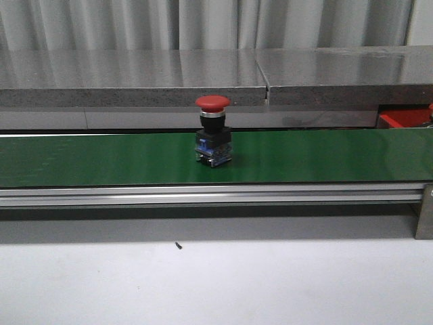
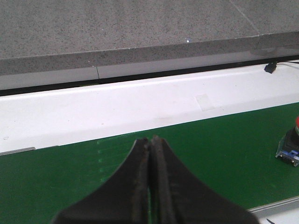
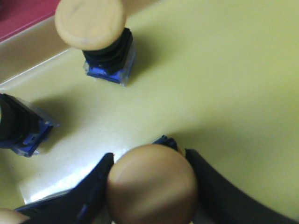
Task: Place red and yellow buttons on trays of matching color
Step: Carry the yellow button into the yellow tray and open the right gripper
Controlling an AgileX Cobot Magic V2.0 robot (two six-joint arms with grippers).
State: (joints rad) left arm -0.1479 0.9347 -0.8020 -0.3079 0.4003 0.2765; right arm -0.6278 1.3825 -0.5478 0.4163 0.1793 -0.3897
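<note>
My right gripper holds the button with its base over the yellow tray, so the button would stand. It is ready to open now.
A red button [image 1: 213, 132] with a black and blue base stands upright on the green belt [image 1: 101, 159]; its edge also shows in the left wrist view as the red button [image 2: 292, 142]. My left gripper [image 2: 150, 140] hangs shut and empty over the belt, well to one side of that button. My right gripper [image 3: 149, 156] is shut on a yellow button [image 3: 152, 186], its fingers hugging both sides of the cap just above the yellow tray [image 3: 224, 70]. Only part of the red tray [image 1: 399, 120] shows, at the belt's right end. Neither gripper appears in the front view.
On the yellow tray stand another yellow button [image 3: 91, 23] and a black and blue button base [image 3: 18, 126] whose cap is cut off. A grey stone ledge [image 1: 135, 78] runs behind the belt, and an aluminium rail [image 1: 203, 196] along its front.
</note>
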